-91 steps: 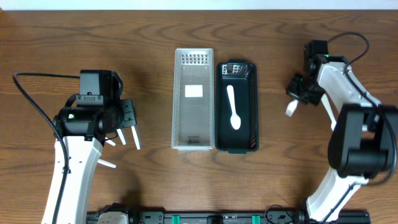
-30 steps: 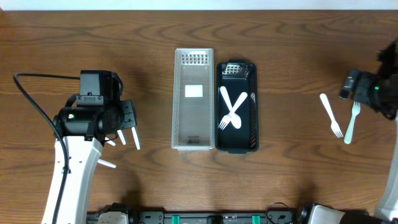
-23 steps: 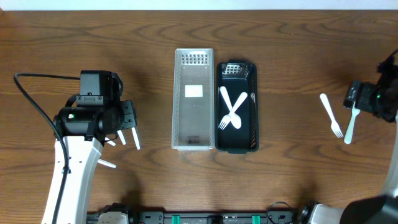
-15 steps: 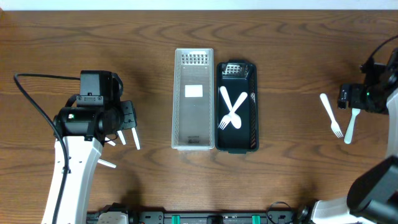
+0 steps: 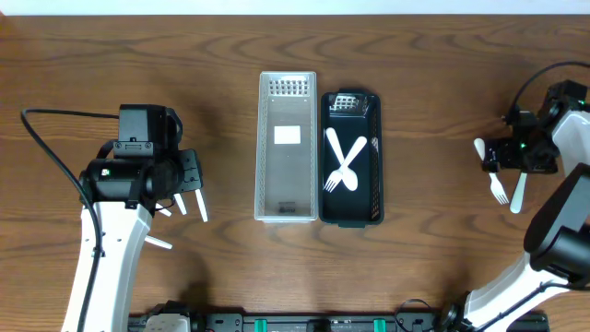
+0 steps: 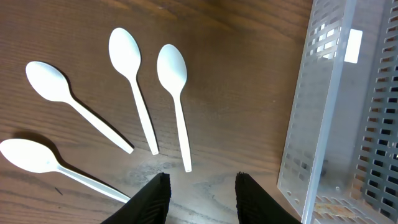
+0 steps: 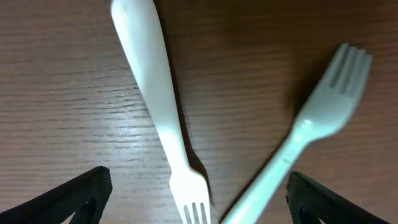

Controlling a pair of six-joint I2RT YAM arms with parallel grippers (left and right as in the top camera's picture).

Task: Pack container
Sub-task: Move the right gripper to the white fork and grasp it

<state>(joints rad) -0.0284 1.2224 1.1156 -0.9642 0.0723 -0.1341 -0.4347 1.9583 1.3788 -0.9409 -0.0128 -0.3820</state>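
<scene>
The fingers of the right gripper are on either side of the straighter fork's teeth and the slanted fork, so the gripper should go lower before it closes on the straighter fork's handle.
A black container at mid-table holds a white spoon and a white fork lying crossed. Beside it on the left lies a clear perforated tray, its edge also in the left wrist view. Near the right table edge lie two white forks. My right gripper hovers over them, wide open. In the right wrist view the left fork has its tines between the jaws and the other fork lies at a slant. My left gripper is open and empty.
Several white spoons lie on the wood just ahead of the left gripper, and they show beside the left arm from overhead. The right arm's base stands at the table's front right corner.
A fork has joined the spoon in the black container. The right gripper has swung out to the right edge, then come back left over the two forks. The left arm has not moved.
</scene>
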